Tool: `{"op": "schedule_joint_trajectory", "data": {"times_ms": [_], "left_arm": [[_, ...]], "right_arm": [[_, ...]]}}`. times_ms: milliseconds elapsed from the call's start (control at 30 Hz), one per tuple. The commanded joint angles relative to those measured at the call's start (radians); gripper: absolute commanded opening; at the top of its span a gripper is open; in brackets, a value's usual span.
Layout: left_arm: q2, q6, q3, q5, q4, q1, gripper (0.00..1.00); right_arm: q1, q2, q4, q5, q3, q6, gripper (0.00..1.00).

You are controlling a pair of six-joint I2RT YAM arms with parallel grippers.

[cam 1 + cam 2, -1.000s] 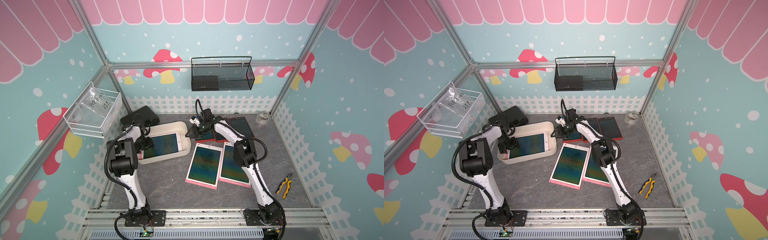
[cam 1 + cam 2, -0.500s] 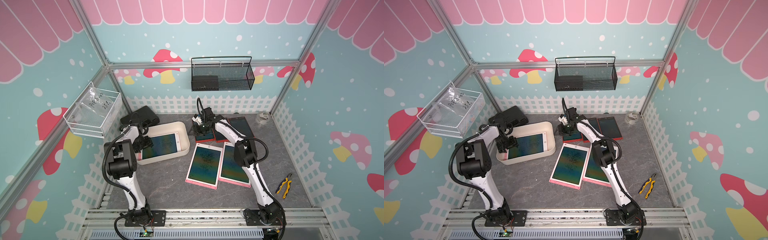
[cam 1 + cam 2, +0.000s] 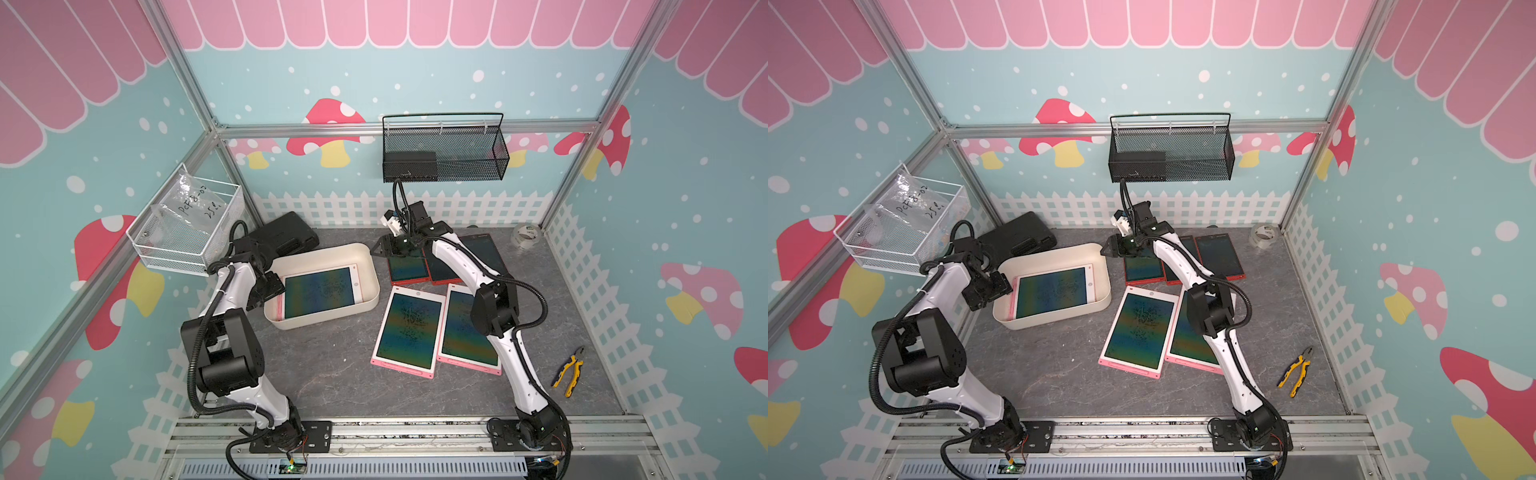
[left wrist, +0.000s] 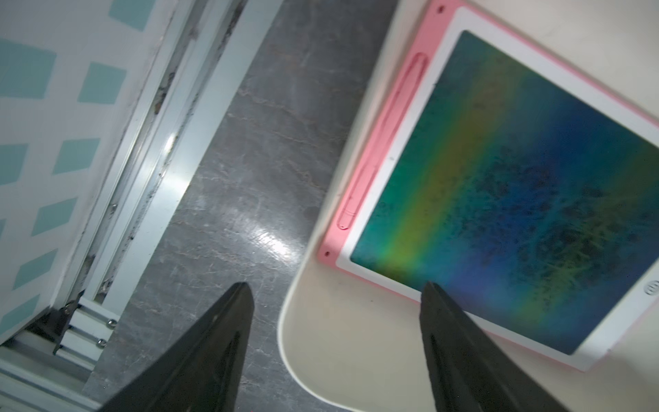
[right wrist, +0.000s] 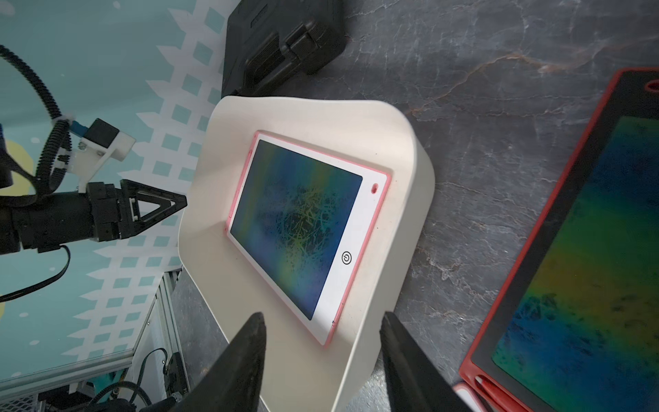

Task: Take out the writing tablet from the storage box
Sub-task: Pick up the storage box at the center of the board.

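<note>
My left gripper grabs the storage box (image 3: 367, 261) by its end, away from my right gripper, next, which leaves the writing tablet free to take out.
The cream-white storage box (image 3: 367, 261) (image 3: 1105, 291) sits left of the table's middle. A pink-framed writing tablet (image 3: 319, 291) (image 3: 1052, 291) lies flat inside it, screen up. My left gripper (image 3: 275, 287) (image 4: 335, 290) is open at the box's left end. One of its fingers is over the table outside the wall, the other over the tablet's edge (image 4: 499, 178). My right gripper (image 3: 380, 249) (image 5: 322, 317) is open at the box's far right corner, its jaws higher than the wall (image 5: 403, 214) with nothing held.
Two pink tablets (image 3: 409, 328) (image 3: 467, 332) and red tablets (image 3: 407, 268) lie right of the box under my right arm. A black hard case (image 3: 284, 235) stands behind the box. Pliers (image 3: 569, 370) and a tape roll (image 3: 525, 237) lie at the right. Wire baskets (image 3: 187, 228) (image 3: 444, 153) hang on the walls.
My right gripper rose a little near the box's far right corner. The left gripper moved left to the box's left wall. The tablet has not moved.
</note>
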Motion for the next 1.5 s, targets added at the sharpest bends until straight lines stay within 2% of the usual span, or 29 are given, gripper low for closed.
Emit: {"op": "schedule_joint_trajectory", "data": {"times_ms": [0, 167, 333, 600, 933, 1067, 1467], "left_arm": [[0.033, 0.013, 0.01, -0.013, 0.015, 0.001, 0.75], [0.112, 0.024, 0.032, 0.008, 0.038, 0.001, 0.73], [0.163, 0.024, 0.038, 0.041, 0.054, 0.0, 0.58], [0.133, 0.022, -0.02, 0.05, 0.058, 0.001, 0.32], [0.121, 0.013, -0.05, 0.047, 0.044, 0.0, 0.12], [0.089, 0.011, -0.064, 0.066, 0.046, 0.006, 0.0], [-0.086, -0.002, -0.199, 0.092, 0.101, 0.005, 0.0]], "right_arm": [[0.026, -0.018, -0.004, -0.035, 0.029, -0.039, 0.54], [0.038, 0.035, -0.033, -0.094, 0.074, -0.031, 0.53], [0.057, 0.085, -0.049, -0.12, 0.131, -0.031, 0.51], [0.059, 0.13, -0.046, -0.153, 0.15, 0.007, 0.51], [0.056, 0.156, -0.088, -0.173, 0.15, 0.012, 0.5], [0.053, 0.171, -0.099, -0.188, 0.15, 0.008, 0.5], [0.056, 0.106, -0.072, -0.176, 0.149, -0.081, 0.51]]}}
